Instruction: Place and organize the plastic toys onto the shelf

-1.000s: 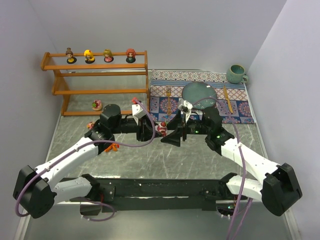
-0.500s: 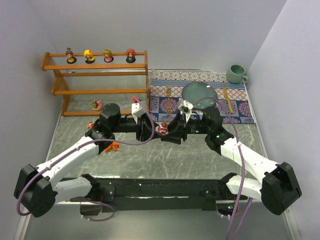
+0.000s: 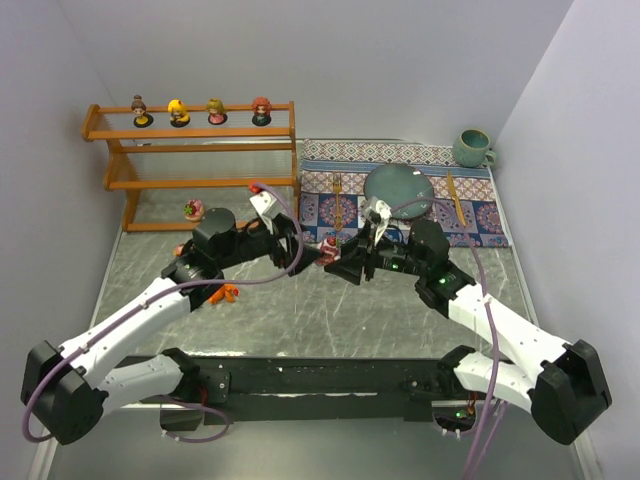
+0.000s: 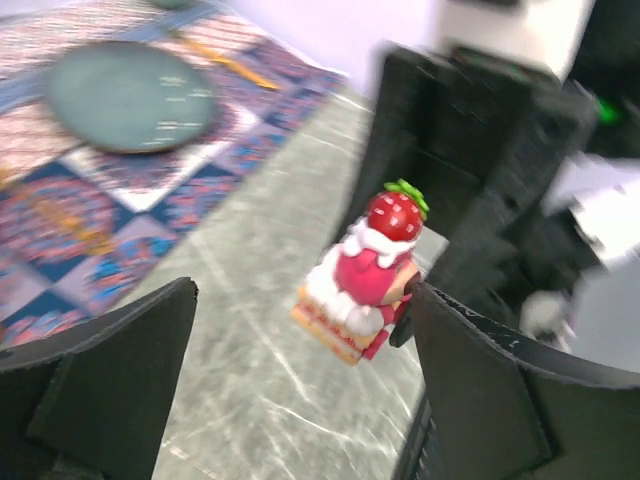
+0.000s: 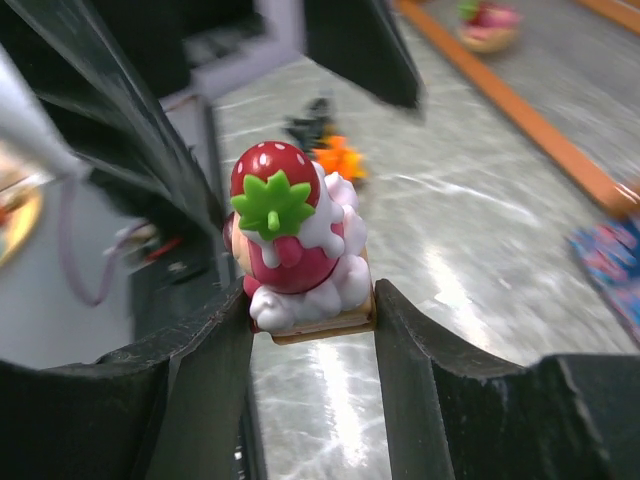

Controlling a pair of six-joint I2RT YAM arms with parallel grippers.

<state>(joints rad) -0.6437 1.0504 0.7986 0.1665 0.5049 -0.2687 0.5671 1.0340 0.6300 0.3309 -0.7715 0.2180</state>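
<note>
My left gripper grabs the toy by its strawberry top (image 3: pixel 329 242) next, so the pink toy's base stays free to stand on the shelf (image 3: pixel 200 150).
A strawberry-topped pink toy (image 3: pixel 328 249) hangs above the table's middle, and my right gripper (image 5: pixel 312 300) is shut on its tan base (image 5: pixel 315 322). My left gripper (image 4: pixel 302 296) stands open around it, the toy (image 4: pixel 365 275) close to its right finger and well apart from the left one. The orange-brown shelf (image 3: pixel 200 150) stands at the back left with several dolls (image 3: pixel 179 112) along its top tier. A pink round toy (image 3: pixel 194 210) sits at the shelf's foot. An orange toy (image 3: pixel 228 293) lies under my left arm.
A patterned placemat (image 3: pixel 470 215) at the back right carries a dark plate (image 3: pixel 398 186), a fork (image 3: pixel 337 195) and a knife (image 3: pixel 453 197). A teal mug (image 3: pixel 472 148) stands behind it. Walls close both sides.
My left gripper has opened and let go of the strawberry toy, which my right gripper closed on and now holds. My left wrist has lifted slightly.
</note>
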